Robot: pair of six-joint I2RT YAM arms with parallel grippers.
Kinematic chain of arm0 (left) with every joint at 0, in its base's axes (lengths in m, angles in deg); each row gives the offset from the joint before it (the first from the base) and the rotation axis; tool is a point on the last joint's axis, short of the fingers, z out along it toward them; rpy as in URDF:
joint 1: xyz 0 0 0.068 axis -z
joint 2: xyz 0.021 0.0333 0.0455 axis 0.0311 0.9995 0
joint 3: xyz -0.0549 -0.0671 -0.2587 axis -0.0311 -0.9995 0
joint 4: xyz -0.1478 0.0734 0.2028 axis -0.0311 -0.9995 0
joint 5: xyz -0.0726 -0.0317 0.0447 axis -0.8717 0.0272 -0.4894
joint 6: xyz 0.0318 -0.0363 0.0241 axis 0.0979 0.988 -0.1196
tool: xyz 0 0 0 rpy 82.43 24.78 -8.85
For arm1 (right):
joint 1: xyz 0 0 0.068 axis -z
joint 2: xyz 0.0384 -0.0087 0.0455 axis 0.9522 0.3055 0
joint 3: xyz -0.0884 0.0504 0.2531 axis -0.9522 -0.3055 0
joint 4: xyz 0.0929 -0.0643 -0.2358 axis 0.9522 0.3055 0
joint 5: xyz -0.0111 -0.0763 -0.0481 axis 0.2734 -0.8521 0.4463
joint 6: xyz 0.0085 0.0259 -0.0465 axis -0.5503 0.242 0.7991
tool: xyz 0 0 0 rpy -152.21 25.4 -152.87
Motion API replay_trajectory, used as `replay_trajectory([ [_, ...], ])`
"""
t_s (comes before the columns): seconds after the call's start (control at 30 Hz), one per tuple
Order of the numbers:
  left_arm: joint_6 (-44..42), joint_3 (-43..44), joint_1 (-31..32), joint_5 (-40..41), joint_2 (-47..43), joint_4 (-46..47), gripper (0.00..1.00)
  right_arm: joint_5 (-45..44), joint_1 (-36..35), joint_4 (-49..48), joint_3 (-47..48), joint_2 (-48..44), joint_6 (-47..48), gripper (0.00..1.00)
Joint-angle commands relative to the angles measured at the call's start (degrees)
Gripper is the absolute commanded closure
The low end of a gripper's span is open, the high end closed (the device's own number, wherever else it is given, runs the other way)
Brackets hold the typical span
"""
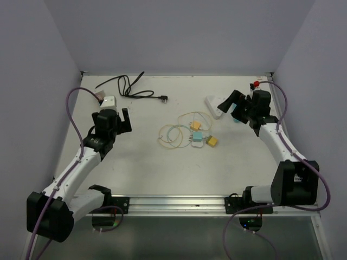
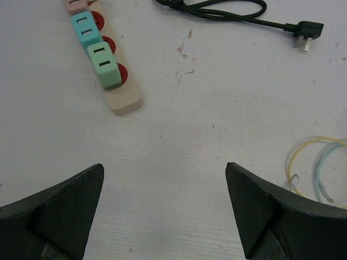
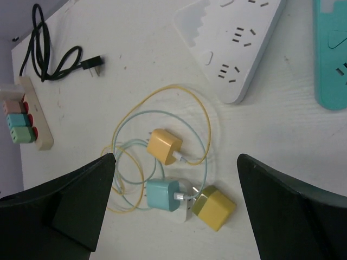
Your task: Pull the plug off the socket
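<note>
The beige power strip's plugs need to come within reach for pulling. My left gripper will next grip the power strip across its sides at the green plug's end [image 2: 123, 98].
A small white socket cube [image 3: 183, 213] lies mid-table with a teal plug [image 3: 162, 195] and an olive-yellow plug [image 3: 216, 207] against it. An orange-yellow plug [image 3: 164, 145] lies loose just beyond them among thin yellow and blue cables [image 1: 173, 135]. My right gripper [image 3: 175, 156] is open and hangs above this cluster, holding nothing; in the top view it [image 1: 232, 106] is beside a white power strip [image 1: 213, 106]. My left gripper [image 2: 164, 165] is open over bare table, short of a beige power strip [image 2: 126, 100] that carries a green plug [image 2: 104, 65] and a teal plug [image 2: 85, 27].
The white power strip [image 3: 233, 38] shows no plug in the sockets in view. A teal strip [image 3: 331, 54] lies just right of the white one. A black cable [image 1: 133, 89] with its plug [image 2: 308, 30] sits at the back left. Grey walls enclose the table on three sides.
</note>
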Motion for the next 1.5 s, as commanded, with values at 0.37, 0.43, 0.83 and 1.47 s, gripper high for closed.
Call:
replay_trajectory([
  [0.37, 11.2, 7.7, -6.3, 8.6, 20.9, 7.2, 0.07, 9.3, -4.1, -1.9, -9.1, -14.6, 4.9, 0.01],
  [0.43, 11.4, 9.6, -6.8, 9.7, 26.0, 8.6, 0.08, 10.4, -4.4, -3.8, -10.1, -14.3, 3.9, 0.01],
  [0.83, 9.1, 18.4, -12.8, 9.5, 44.6, 14.2, 0.18, 12.5, -5.0, -6.1, -11.9, -15.6, 2.8, 0.01],
  [1.47, 9.9, 15.3, -13.3, 0.2, 41.6, 6.9, 0.68, 14.5, -5.0, -6.9, -12.1, -14.6, 1.5, 0.01],
])
